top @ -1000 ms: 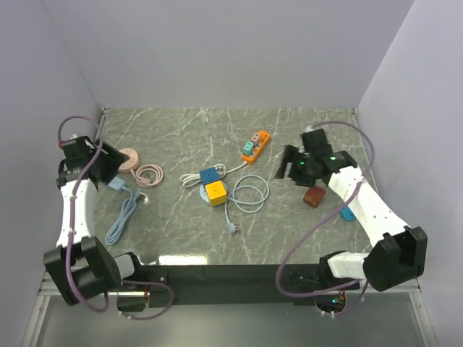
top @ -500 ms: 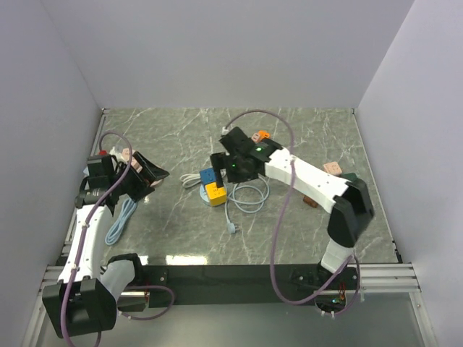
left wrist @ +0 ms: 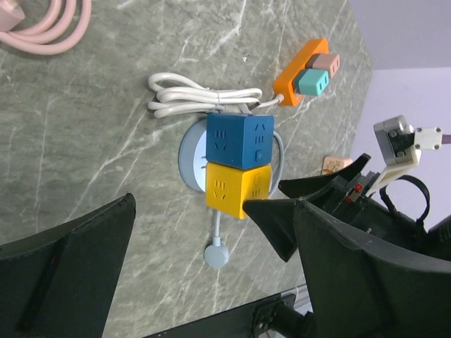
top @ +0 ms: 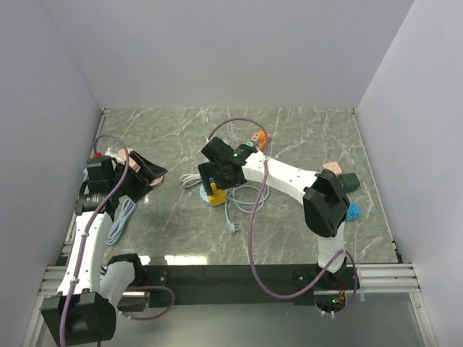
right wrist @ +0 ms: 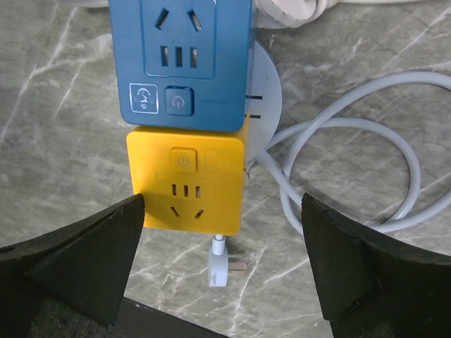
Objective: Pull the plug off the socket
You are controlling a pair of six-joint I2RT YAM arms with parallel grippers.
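The yellow cube needs to be pulled off, so my right gripper should next grab it by its opposite sides. The blue cube (right wrist: 184,63) stays free.
A yellow cube socket (right wrist: 187,179) sits joined to a blue cube socket (right wrist: 187,63) on a round grey base (right wrist: 266,81) at mid-table. My right gripper (right wrist: 222,211) hovers just above them, open, with its fingers on either side of the yellow cube's near end (top: 215,196). Both the blue cube (left wrist: 238,141) and the yellow cube (left wrist: 236,189) show in the left wrist view. An orange power strip (left wrist: 299,67) carries a teal plug (left wrist: 312,82) and a pink plug (left wrist: 325,63). My left gripper (top: 152,176) is open and empty at the left, facing the cubes.
A white cable loop (right wrist: 352,169) and a loose white plug (right wrist: 225,267) lie beside the yellow cube. A bundled white cord (left wrist: 204,98) lies behind the blue cube. A pink coiled cable (left wrist: 42,21) and a light blue cable (top: 119,220) lie at the left. Small blocks (top: 340,176) sit at the right.
My right arm has swung from the right side of the table leftward to above the cube sockets. My left arm has turned inward from the far left toward the centre.
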